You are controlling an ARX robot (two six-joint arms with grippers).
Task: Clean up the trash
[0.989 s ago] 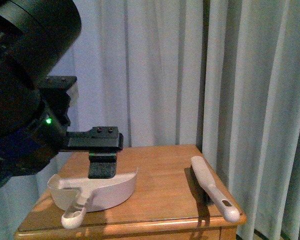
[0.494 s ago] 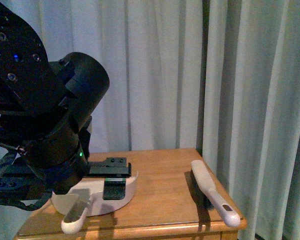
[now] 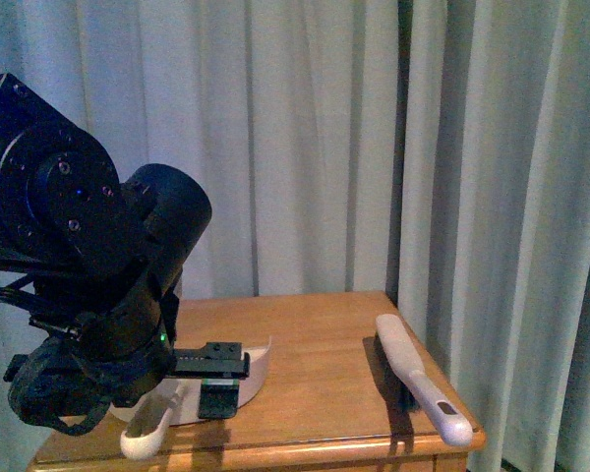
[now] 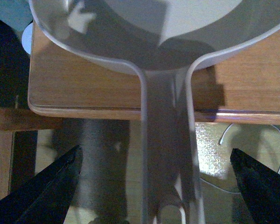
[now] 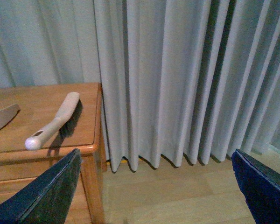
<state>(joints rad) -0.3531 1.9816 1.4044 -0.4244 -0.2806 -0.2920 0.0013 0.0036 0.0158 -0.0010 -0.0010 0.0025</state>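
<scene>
I next need to use my left gripper to grab the pale pink dustpan by its handle. That leaves its scoop free to gather up trash.
No trash shows in any view. A pale pink dustpan lies at the front left of the wooden nightstand, and its handle sticks out past the front edge. My left gripper hangs low over the pan's near side. In the left wrist view it is open, its fingers well apart on either side of the dustpan handle and touching nothing. My right gripper is open and empty, off the nightstand's right side above the floor.
A white hand brush lies along the nightstand's right edge, also seen as the brush from the right wrist. Grey curtains hang close behind and to the right. A thin white cable lies on the floor below the front edge.
My left arm has dropped and reached out toward the nightstand's front left. Its gripper came down to the pan's near side by the handle. Brush and dustpan have stayed put.
</scene>
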